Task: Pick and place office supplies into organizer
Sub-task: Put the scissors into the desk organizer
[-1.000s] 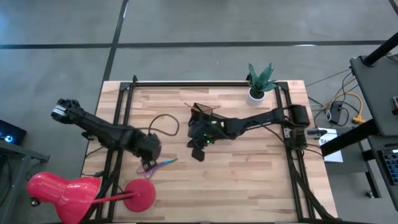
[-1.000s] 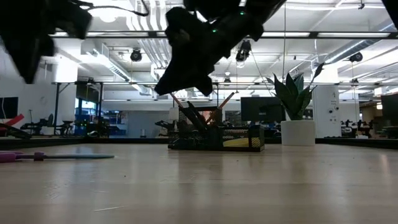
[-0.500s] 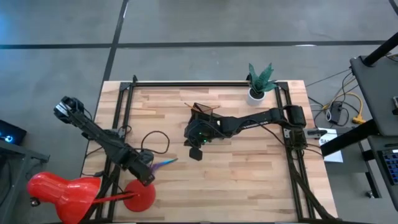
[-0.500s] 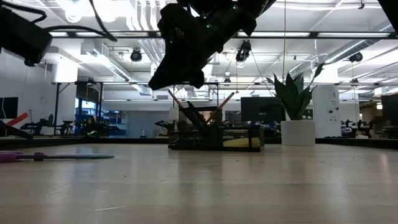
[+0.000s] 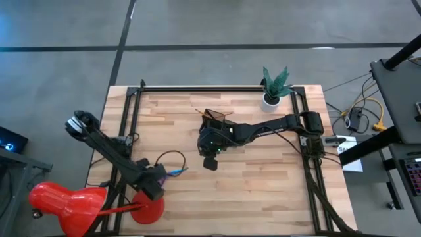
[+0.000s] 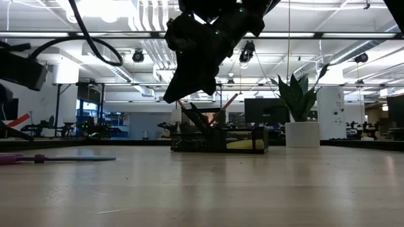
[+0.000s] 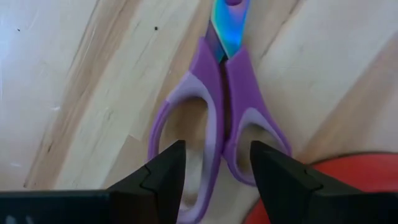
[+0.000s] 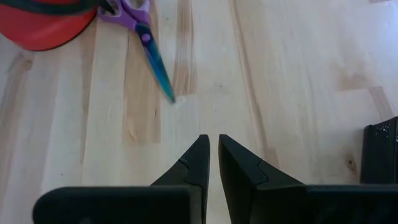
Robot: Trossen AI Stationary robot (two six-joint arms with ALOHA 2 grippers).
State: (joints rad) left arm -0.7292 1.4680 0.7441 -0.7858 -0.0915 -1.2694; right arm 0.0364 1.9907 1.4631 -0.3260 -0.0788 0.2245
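My left gripper grabs the scissors' purple handles next, so that the blades are free to drop into the organizer's cup.
The purple-handled scissors [image 5: 172, 173] lie flat on the table near its left side, blades pointing right. My left gripper [image 5: 151, 186] is open above the handle end. In the left wrist view its fingers [image 7: 166, 168] stand over the two purple loops [image 7: 217, 130]; whether they touch cannot be told. My right gripper [image 5: 209, 161] is shut, holds nothing and hovers above the table [image 6: 189, 82] just near of the organizer [image 5: 217, 122]. The mesh organizer [image 6: 221, 137] stands with pencils, pens and a yellow pad in it.
A red desk lamp stands at the near left corner, its round base [image 5: 148, 207] right beside the scissors' handles and the left gripper. A potted plant [image 5: 273, 87] stands at the far edge. Bare wood lies between the scissors and the organizer [image 8: 261, 74].
My left gripper has moved toward the table's near edge and a little left, from beside the scissors' middle to over their handle end by the lamp base. The scissors have stayed where they were. My right gripper has kept roughly its place.
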